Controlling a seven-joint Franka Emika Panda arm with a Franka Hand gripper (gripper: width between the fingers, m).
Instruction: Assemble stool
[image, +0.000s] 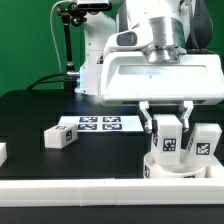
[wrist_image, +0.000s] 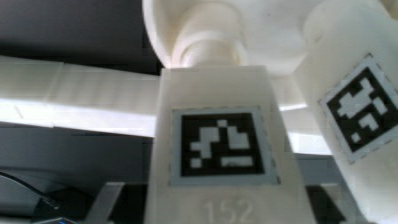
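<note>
My gripper releases the held leg next, since in the wrist view the leg's lower end meets the round white seat.
My gripper (image: 169, 128) is shut on a white block leg (image: 170, 138) with a black-and-white tag, held upright over the round seat (image: 172, 168) at the exterior view's lower right. In the wrist view the held leg (wrist_image: 222, 140) fills the centre between the two fingers (wrist_image: 114, 200), and its narrower peg end meets the seat (wrist_image: 222, 25). A second leg (image: 203, 143) stands on the seat just to the exterior view's right of the held one; this second leg (wrist_image: 356, 100) also shows in the wrist view. A third leg (image: 60, 137) lies loose on the black table.
The marker board (image: 97, 123) lies flat behind the loose leg. A long white rail (image: 90, 190) runs along the table's front edge. Another white piece (image: 3, 152) shows at the exterior view's left edge. The arm's white base (image: 90, 60) stands at the back.
</note>
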